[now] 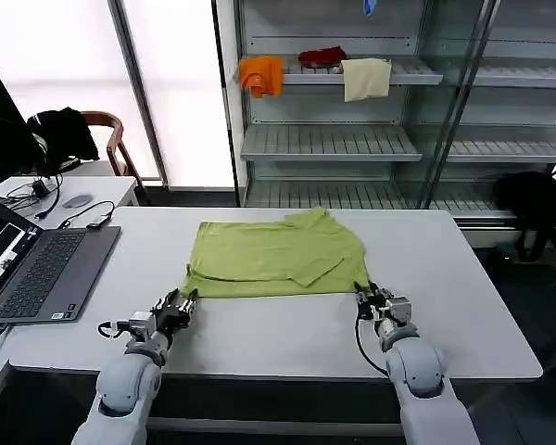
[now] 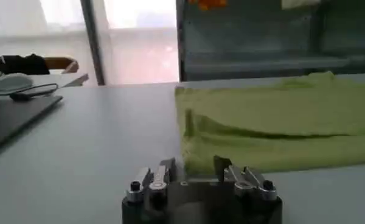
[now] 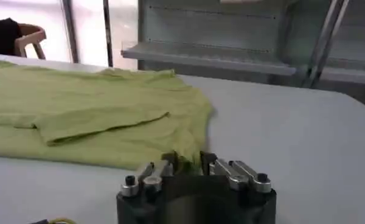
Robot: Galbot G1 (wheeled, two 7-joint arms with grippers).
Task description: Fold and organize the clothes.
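The shirt's shoulder end is bunched up at the shirt's near right corner while the shirt's body lies flat, so the robot's right gripper should grab that bunched shoulder corner next.
The clothes are one lime-green T-shirt lying partly folded on the white table, with a sleeve turned in over its body. My left gripper is just above the table at the shirt's near left corner. In the left wrist view that gripper is open, and the corner of the shirt lies between its fingers. My right gripper sits at the near right corner. In the right wrist view it is open with a narrower gap, and the shoulder end of the shirt is bunched between the fingers.
An open laptop with cables lies at the table's left end. Behind the table, metal shelves carry an orange cloth, a red one and a cream one. A black garment lies at the right.
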